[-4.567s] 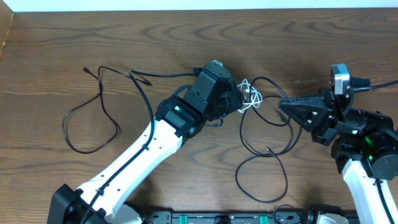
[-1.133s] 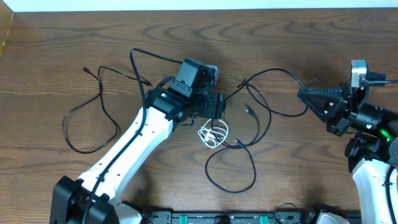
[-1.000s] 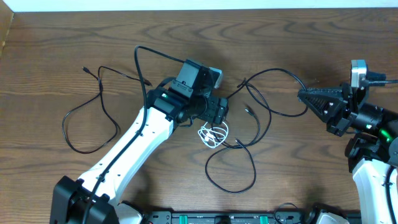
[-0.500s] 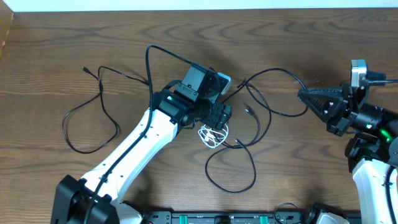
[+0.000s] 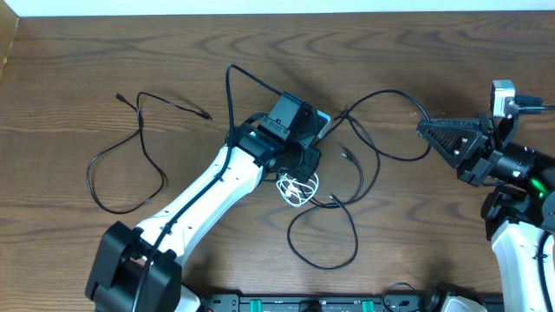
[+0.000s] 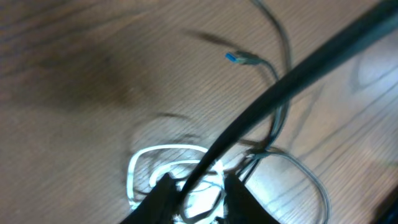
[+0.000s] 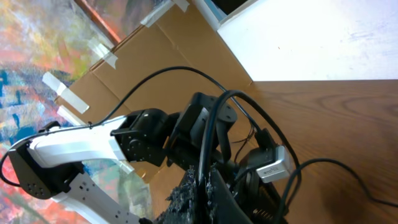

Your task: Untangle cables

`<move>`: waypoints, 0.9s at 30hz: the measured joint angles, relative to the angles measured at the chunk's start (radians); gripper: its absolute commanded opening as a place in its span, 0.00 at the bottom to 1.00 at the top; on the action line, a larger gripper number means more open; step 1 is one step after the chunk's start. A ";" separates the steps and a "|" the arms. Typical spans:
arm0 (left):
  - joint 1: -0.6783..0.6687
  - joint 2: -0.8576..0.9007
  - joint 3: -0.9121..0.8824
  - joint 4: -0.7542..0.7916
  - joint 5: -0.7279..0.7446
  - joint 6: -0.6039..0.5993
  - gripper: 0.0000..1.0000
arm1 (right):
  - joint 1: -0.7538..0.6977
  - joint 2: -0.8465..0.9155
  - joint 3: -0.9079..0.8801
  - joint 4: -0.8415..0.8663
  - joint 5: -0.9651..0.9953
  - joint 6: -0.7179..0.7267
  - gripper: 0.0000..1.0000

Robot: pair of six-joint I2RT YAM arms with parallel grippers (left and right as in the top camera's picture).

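Note:
I should let go of the black cable with my right gripper now, because the cable loops slack from my right gripper's fingers over open tabletop beside the tangle.
The short white cable (image 5: pixel 297 188) lies bunched at mid table, with a black cable (image 5: pixel 347 251) looping past its right side. My left gripper (image 5: pixel 303 166) sits right over the bunch. In the left wrist view its fingers are above the white cable (image 6: pixel 163 152), with a dark cord crossing in front. A blue-tipped plug (image 6: pixel 239 58) lies beyond. My right gripper (image 5: pixel 423 130), at the right, is shut on a black cable (image 5: pixel 390 94) that arcs left toward the tangle; the strand (image 7: pixel 214 118) runs between its fingertips (image 7: pixel 207 180). The other black cable (image 5: pixel 139 139) lies apart at the left.
A thin black wire (image 5: pixel 238 74) arches up off my left arm's wrist. A black rail (image 5: pixel 303 303) runs along the table's near edge. A white wall (image 5: pixel 277 5) borders the far edge, with cardboard (image 5: pixel 7 43) at the far left corner.
My left gripper has shifted right, come over the white cable, and its jaws have narrowed onto it. The right arm has moved right and slightly down, holding its cable.

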 measured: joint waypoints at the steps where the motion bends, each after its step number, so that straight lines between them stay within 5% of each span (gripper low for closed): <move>1: 0.000 0.003 0.000 0.000 0.000 0.000 0.08 | 0.000 0.000 0.000 0.000 0.002 0.002 0.01; 16: 0.000 0.014 -0.002 0.101 0.000 -0.004 0.08 | 0.000 0.000 0.000 0.000 0.006 0.015 0.04; 19: 0.000 0.011 -0.002 0.140 0.000 -0.009 0.07 | 0.000 0.000 0.000 -0.001 0.006 0.014 0.20; 21: 0.001 0.000 -0.002 0.167 0.000 -0.024 0.07 | 0.000 0.000 0.000 -0.001 0.007 0.004 0.42; 22: 0.003 -0.011 -0.002 0.181 0.000 -0.030 0.08 | 0.000 0.000 0.000 0.000 0.006 0.000 0.62; 23: 0.006 -0.022 -0.002 0.193 0.000 -0.035 0.07 | 0.000 0.000 0.000 0.002 0.005 -0.012 0.99; 27: 0.039 -0.098 -0.002 0.256 0.000 -0.078 0.08 | 0.000 0.000 0.000 0.001 -0.001 -0.042 0.99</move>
